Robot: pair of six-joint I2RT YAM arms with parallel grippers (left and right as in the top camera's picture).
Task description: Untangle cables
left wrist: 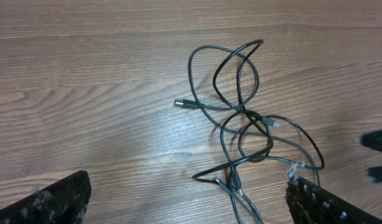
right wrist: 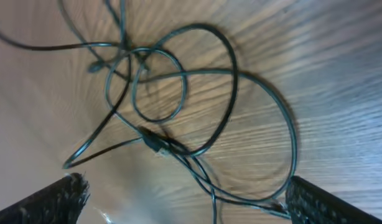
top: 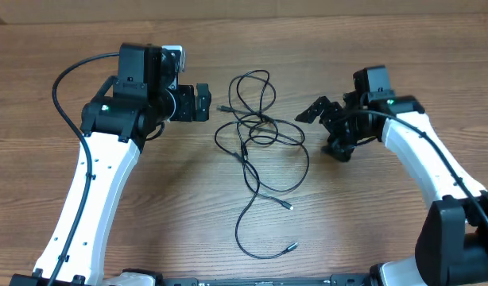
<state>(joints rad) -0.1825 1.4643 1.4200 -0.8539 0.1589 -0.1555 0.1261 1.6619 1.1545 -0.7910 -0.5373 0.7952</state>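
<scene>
I need to draw the cable out and untangle it, so I should grab the cable by its nearest outer loop with my right gripper and leave the central crossings free.
The cables [top: 258, 131] are thin black cords lying tangled in loops on the wooden table, between the two arms. Loose ends with small plugs trail toward the front [top: 290, 248]. My left gripper [top: 201, 102] is open and empty, just left of the tangle. My right gripper [top: 317, 110] is open and empty, just right of it. In the left wrist view the tangle [left wrist: 244, 118] lies ahead of the open fingers [left wrist: 188, 202]. In the right wrist view the loops [right wrist: 178, 93] lie between and above the open fingers [right wrist: 185, 199], touching neither.
The wooden table [top: 149, 206] carries the cables. Thicker black wires run along each white arm [top: 65, 87]. The arm bases stand at the front left and front right [top: 458, 238].
</scene>
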